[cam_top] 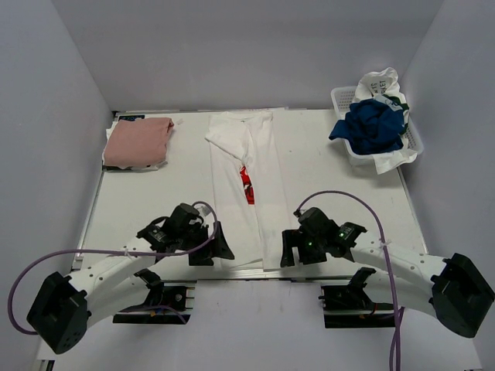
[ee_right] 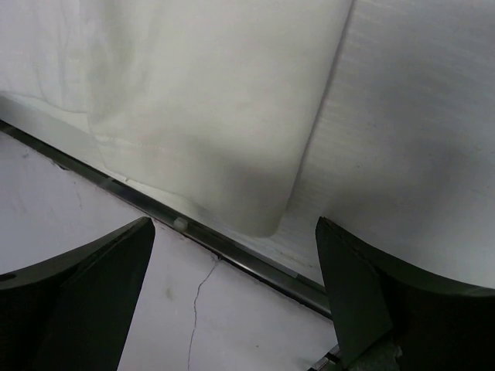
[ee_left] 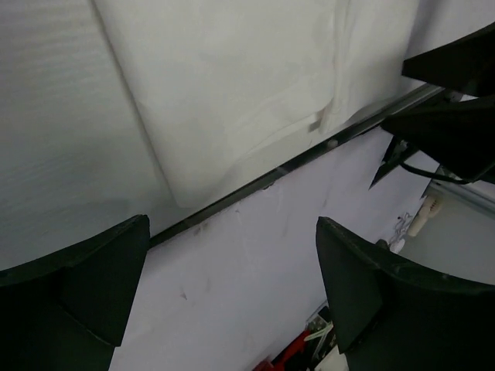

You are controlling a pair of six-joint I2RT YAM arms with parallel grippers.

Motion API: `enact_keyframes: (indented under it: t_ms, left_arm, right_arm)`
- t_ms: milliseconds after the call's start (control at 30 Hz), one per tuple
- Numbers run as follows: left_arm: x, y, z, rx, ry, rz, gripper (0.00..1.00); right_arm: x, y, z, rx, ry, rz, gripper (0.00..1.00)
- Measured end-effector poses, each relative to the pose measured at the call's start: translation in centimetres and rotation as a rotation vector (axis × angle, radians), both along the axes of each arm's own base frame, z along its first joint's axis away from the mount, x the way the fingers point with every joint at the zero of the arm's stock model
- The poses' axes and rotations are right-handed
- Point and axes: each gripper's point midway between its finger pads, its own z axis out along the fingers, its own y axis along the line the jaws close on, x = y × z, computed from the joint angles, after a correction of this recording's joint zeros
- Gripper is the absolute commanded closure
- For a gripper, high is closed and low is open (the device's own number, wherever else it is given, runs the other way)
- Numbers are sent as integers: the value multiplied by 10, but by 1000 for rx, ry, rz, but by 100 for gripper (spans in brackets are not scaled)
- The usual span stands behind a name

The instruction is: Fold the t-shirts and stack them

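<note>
The tip of the t-shirt's hem corner (cam_top: 279, 266) (ee_right: 264, 226) is between the open fingers. My right gripper needs to close on the t-shirt's corner. Closing now would hold that corner now.
A white t-shirt (cam_top: 255, 166), folded lengthwise into a narrow strip, lies down the middle of the table with a sliver of red print (cam_top: 247, 184) showing. My left gripper (cam_top: 219, 247) stands open just off its near left corner. My right gripper (cam_top: 288, 250) stands open just off its near right corner. In the left wrist view the shirt's hem corner (ee_left: 232, 100) lies beyond my open left gripper (ee_left: 232, 259), with nothing between the fingers. The right wrist view shows the other hem corner (ee_right: 209, 116) ahead of my open right gripper (ee_right: 232, 259). A folded salmon-pink t-shirt (cam_top: 138, 143) rests at the back left.
A white plastic basket (cam_top: 344, 97) at the back right holds a crumpled blue t-shirt (cam_top: 370, 125) and a white and green one (cam_top: 384, 83). The table's metal near edge (ee_right: 255, 267) runs right under both grippers. Grey walls close in the sides and back.
</note>
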Motion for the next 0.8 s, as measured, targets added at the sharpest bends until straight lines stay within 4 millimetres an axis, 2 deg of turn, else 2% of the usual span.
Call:
enact_keyframes:
  t_ms: [67, 133, 167, 267, 367, 400, 500, 533, 567, 600, 733, 767, 800]
  left_arm:
    - [-9, -1, -9, 24, 44, -14, 10]
    - [-17, 1, -22, 67, 95, -22, 24]
    - [-20, 3, -29, 93, 119, -22, 24]
    - [-26, 3, -39, 130, 167, -27, 27]
    - [-24, -1, -41, 135, 170, -33, 38]
    - [-23, -2, -42, 138, 174, -35, 42]
    - [-20, -5, -46, 145, 170, -39, 62]
    - [-20, -6, -48, 150, 172, -43, 71]
    - [-20, -6, -50, 156, 172, -45, 90]
    - [-20, -6, -52, 161, 173, -46, 100]
    - [-13, -8, -52, 177, 149, -46, 100]
    - [-10, -9, -52, 184, 139, -43, 100]
    - [-6, -9, -52, 189, 126, -40, 100]
  right_arm:
    - [-2, 0, 0, 14, 14, 1, 10]
    - [-3, 2, 1, 32, 26, 1, 11]
    - [-3, 3, 1, 41, 31, 1, 11]
    - [-5, 6, 1, 68, 46, 10, 19]
    - [-6, 10, -1, 88, 68, 18, 31]
    - [-6, 11, -2, 91, 77, 20, 38]
    - [-7, 11, -6, 87, 99, 18, 53]
    - [-7, 11, -7, 83, 102, 17, 63]
    - [-6, 10, -8, 77, 101, 14, 67]
    - [-6, 8, -10, 73, 102, 13, 70]
    - [-5, 4, -14, 53, 95, -4, 82]
    - [-3, 3, -14, 51, 88, -7, 90]
    - [-2, 3, -14, 50, 80, -7, 94]
